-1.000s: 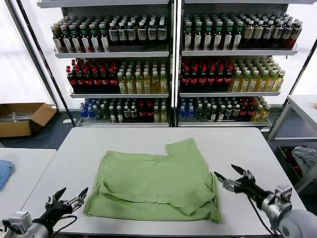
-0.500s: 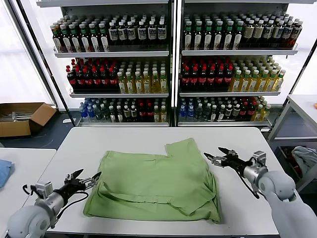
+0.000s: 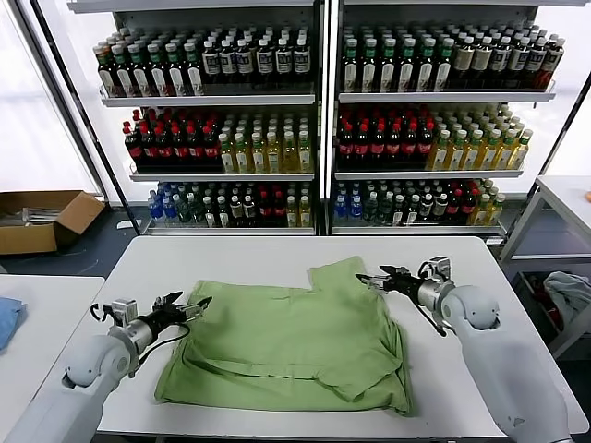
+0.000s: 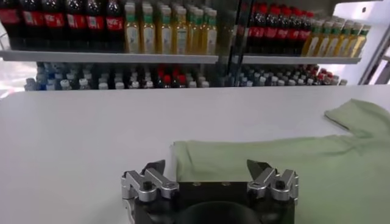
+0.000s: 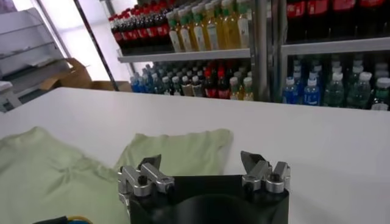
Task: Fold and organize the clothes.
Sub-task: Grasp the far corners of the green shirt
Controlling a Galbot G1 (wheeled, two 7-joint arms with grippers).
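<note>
The left gripper should next pick up the shirt by its hem corner [image 3: 203, 288], so that it can be folded over the body of the light green polo shirt [image 3: 288, 343].
A light green polo shirt [image 3: 288, 343] lies partly folded on the white table [image 3: 277, 258], plain side up, with one sleeve [image 3: 343, 277] sticking out at the far right. My left gripper [image 3: 189, 307] is open at the shirt's far left corner [image 4: 183, 149], just above the table. My right gripper [image 3: 372, 280] is open beside the right edge of the far sleeve [image 5: 183, 149]. Both grippers are empty. The shirt also shows in the left wrist view [image 4: 292, 164] and the right wrist view [image 5: 55, 167].
Shelves of bottles [image 3: 314, 120] stand behind the table. A cardboard box [image 3: 42, 220] lies on the floor at far left. A blue cloth [image 3: 7, 318] lies on a side table at left. A grey-white fabric bundle [image 3: 568, 295] sits at right.
Both arms have swung forward from the table's near edge. The left gripper moved up to the shirt's far left corner, the right gripper to the far sleeve. The shirt has not moved.
</note>
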